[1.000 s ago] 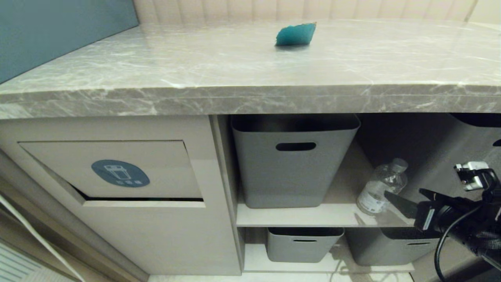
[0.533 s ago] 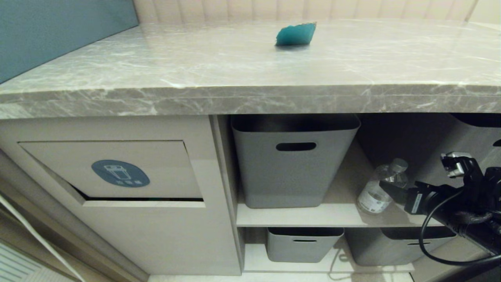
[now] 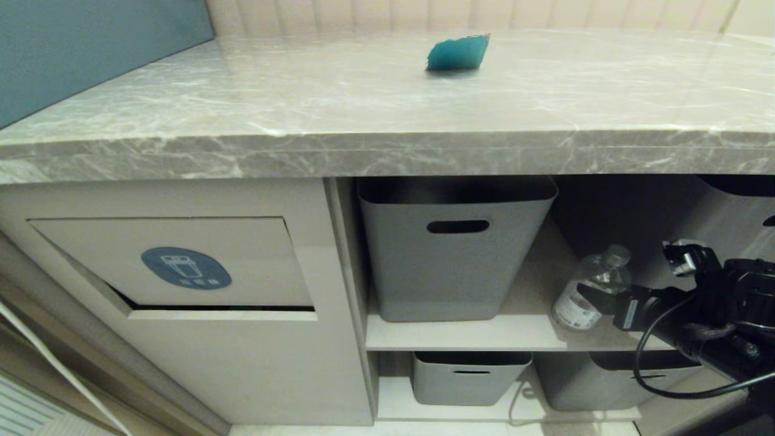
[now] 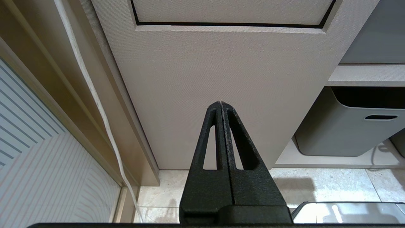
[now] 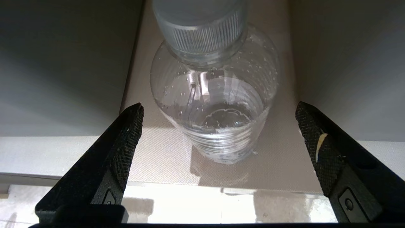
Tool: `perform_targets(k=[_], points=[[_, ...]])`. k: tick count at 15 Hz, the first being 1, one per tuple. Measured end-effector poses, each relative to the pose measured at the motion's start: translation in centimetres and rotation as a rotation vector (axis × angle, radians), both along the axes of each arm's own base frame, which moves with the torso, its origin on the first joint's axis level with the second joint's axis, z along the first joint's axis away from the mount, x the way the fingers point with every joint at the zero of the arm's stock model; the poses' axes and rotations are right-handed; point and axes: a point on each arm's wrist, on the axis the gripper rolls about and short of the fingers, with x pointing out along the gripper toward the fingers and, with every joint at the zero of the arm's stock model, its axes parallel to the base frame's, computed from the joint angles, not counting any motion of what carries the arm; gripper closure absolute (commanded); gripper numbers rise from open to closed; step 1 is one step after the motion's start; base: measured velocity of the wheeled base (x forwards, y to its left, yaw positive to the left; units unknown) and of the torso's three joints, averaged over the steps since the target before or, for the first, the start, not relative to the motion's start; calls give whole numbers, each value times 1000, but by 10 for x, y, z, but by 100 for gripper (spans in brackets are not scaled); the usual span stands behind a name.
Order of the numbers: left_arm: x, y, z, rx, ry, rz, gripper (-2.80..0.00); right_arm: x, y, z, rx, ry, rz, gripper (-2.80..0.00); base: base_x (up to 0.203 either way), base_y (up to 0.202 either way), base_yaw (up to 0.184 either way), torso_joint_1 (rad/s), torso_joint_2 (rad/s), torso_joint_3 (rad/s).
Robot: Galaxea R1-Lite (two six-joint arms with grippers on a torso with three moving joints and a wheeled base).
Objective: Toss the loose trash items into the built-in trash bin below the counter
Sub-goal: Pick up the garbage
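Observation:
The fingers end short of the clear body below the grey cap (image 3: 617, 254) (image 5: 201, 30), so my right gripper moves forward first and only then closes on the bottle.
A small clear bottle (image 3: 598, 271) with a pale grey cap stands upright on the upper shelf, between two grey tubs. My right gripper (image 3: 596, 298) reaches in from the right and is open. In the right wrist view the bottle (image 5: 215, 104) stands between the wide-spread fingertips of the right gripper (image 5: 219, 107), and neither touches it. The teal wedge (image 3: 457, 53) lies far back on the marble counter (image 3: 303, 103). The trash bin flap (image 3: 242, 242) with its blue sticker is at lower left. My left gripper (image 4: 220, 103) is shut and empty, low in front of the cabinet panel (image 4: 221, 57).
A grey tub (image 3: 454, 266) fills the shelf bay left of the bottle, and another tub (image 3: 742, 212) stands on its right. Two more tubs (image 3: 469, 378) sit on the bottom shelf. A white cord (image 4: 95, 95) runs down beside the cabinet to the tiled floor.
My right gripper has moved up and left into the shelf bay, from below and right of the bottle to around it. The bottle, the wedge and the left arm have not moved.

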Motion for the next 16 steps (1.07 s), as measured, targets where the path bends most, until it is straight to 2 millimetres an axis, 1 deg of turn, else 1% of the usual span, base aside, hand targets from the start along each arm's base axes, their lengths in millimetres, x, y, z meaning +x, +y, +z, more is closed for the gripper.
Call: perform_targets(k=[6, 16], points=[[0, 0, 0, 0, 0, 0, 0, 16, 1, -6, 0, 7, -1, -280, 0, 0, 0, 0, 0, 0], [0, 0, 0, 0, 0, 0, 0, 26, 1, -12, 15, 3, -31, -280, 0, 0, 0, 0, 0, 0]])
